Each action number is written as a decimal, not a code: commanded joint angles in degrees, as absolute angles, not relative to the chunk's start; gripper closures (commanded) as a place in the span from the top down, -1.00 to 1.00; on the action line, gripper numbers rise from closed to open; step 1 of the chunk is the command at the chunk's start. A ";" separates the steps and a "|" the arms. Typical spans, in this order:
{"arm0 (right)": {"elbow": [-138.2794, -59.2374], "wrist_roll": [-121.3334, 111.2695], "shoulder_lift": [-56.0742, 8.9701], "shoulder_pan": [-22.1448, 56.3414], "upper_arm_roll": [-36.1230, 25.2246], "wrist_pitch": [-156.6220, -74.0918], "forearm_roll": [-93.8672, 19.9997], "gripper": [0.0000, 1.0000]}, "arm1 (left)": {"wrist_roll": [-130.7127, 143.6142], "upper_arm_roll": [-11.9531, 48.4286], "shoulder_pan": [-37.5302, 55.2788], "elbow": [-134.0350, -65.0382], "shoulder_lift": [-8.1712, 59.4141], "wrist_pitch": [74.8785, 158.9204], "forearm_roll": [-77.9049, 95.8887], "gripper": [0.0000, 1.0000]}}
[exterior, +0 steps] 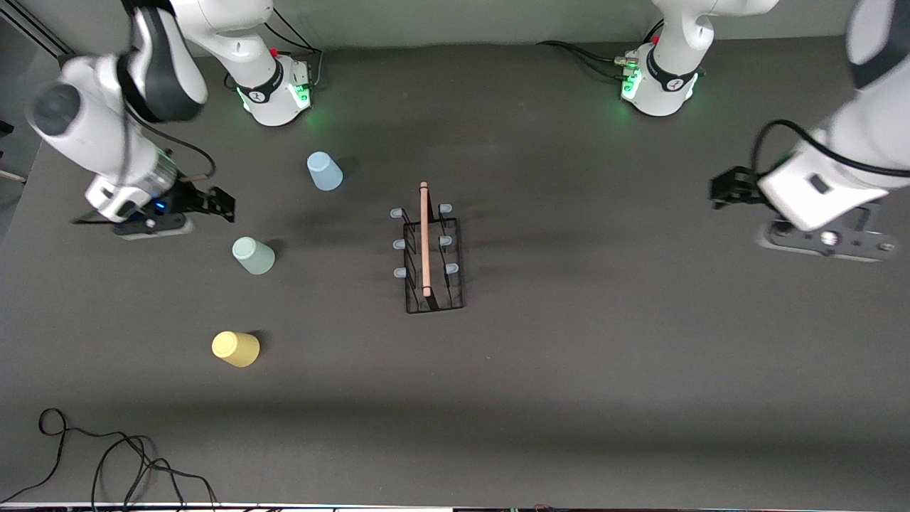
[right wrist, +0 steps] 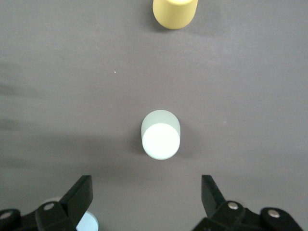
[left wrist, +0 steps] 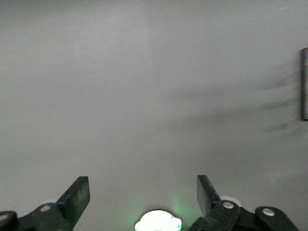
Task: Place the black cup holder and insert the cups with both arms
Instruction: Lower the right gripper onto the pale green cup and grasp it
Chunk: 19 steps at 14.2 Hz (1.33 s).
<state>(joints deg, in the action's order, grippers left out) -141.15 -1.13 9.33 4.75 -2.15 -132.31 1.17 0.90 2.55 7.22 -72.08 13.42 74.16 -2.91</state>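
Observation:
The pale green cup should slide onto the holder [exterior: 434, 259], so my right gripper should next grab the cup by its closed base end [exterior: 244, 249]. That leaves the cup's opening free.
The black cup holder [exterior: 434, 259] stands mid-table, its wooden handle running away from the front camera; one end of the rack shows in the left wrist view [left wrist: 304, 84]. Three cups stand upside down toward the right arm's end: light blue [exterior: 324, 171], pale green [exterior: 253, 256] [right wrist: 160, 134], and yellow [exterior: 236, 348] [right wrist: 174, 12], nearest the camera. My right gripper [exterior: 226, 205] [right wrist: 144, 192] hangs open and empty over bare table between the blue and green cups. My left gripper [exterior: 716, 190] [left wrist: 143, 192] is open and empty over the left arm's end.
Both arm bases [exterior: 277, 89] [exterior: 657, 82] glow green at the table's edge farthest from the camera. Loose black cables [exterior: 106, 455] lie at the nearest edge toward the right arm's end. The blue cup's rim [right wrist: 86, 222] peeks beside a right finger.

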 commanded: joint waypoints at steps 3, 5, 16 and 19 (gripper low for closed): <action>-145.54 -1.14 1.07 4.57 -3.43 -146.58 2.37 1.00 | -0.09 3.08 3.26 -93.91 3.80 88.12 -4.48 0.98; -147.03 -1.14 -2.00 4.57 -3.78 -151.59 2.37 1.00 | -0.09 3.08 2.11 -102.44 0.10 94.72 -4.48 0.98; -144.68 -0.09 -2.22 4.83 -4.22 -151.72 2.29 -0.68 | 0.88 3.25 1.76 -93.43 3.96 88.59 -3.78 0.99; -135.39 1.84 3.06 5.71 -3.60 -132.00 2.11 -0.71 | 0.88 3.34 1.85 -93.60 3.96 89.21 -3.60 0.99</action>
<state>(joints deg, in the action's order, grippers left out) -140.90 -0.89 -1.80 4.84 -3.98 -143.92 1.18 0.49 3.10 1.92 -95.20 3.27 89.98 -3.68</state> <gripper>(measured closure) 0.348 0.000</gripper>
